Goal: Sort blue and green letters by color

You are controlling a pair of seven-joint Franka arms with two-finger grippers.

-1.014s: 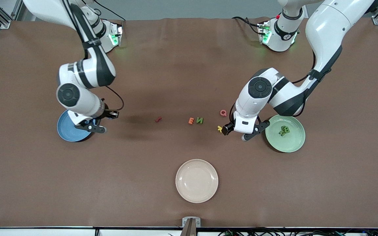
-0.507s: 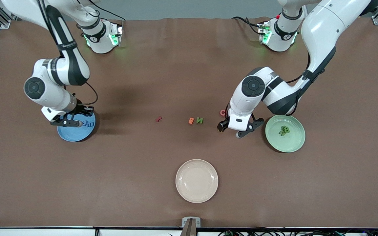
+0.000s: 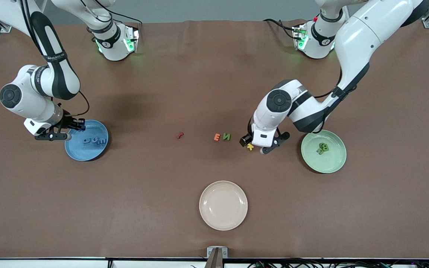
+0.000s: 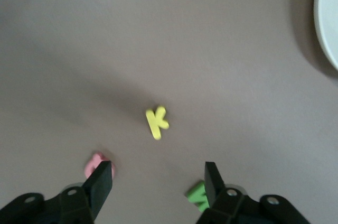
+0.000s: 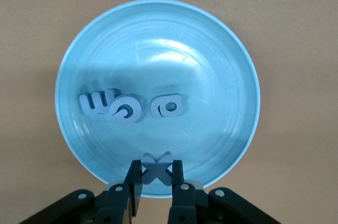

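Note:
My right gripper releases the blue X point(image 5: 157, 166) now, since the X sits inside the blue plate's rim and would rest there. It is time to let go.
My right gripper point(image 5: 157, 175) is shut on a blue X letter point(image 5: 157, 161) and hangs over the rim of the blue plate point(image 5: 158, 12) at the edge toward the right arm's end point(image 3: 76, 125). Three blue letters point(image 5: 127, 109) lie in a row on that plate point(image 3: 84, 154). My left gripper point(image 4: 157, 182) stands open and empty over the table beside the yellow K point(image 4: 157, 122). A green N point(image 3: 227, 137) lies next to it, and its edge shows by one finger point(image 4: 196, 195). More green letters point(image 3: 322, 148) rest on the green plate point(image 3: 333, 165).
An orange E point(image 3: 217, 137) sits beside the green N, with a small red piece point(image 3: 179, 135) farther toward the right arm's end. A pink letter point(image 4: 95, 163) lies by my left gripper's other finger. A beige plate point(image 3: 223, 223) stands nearest the front camera.
The right arm has swung from over the blue plate to its outer rim with the blue X, uncovering the plate's letters. The left gripper has moved from beside the green plate toward the green N.

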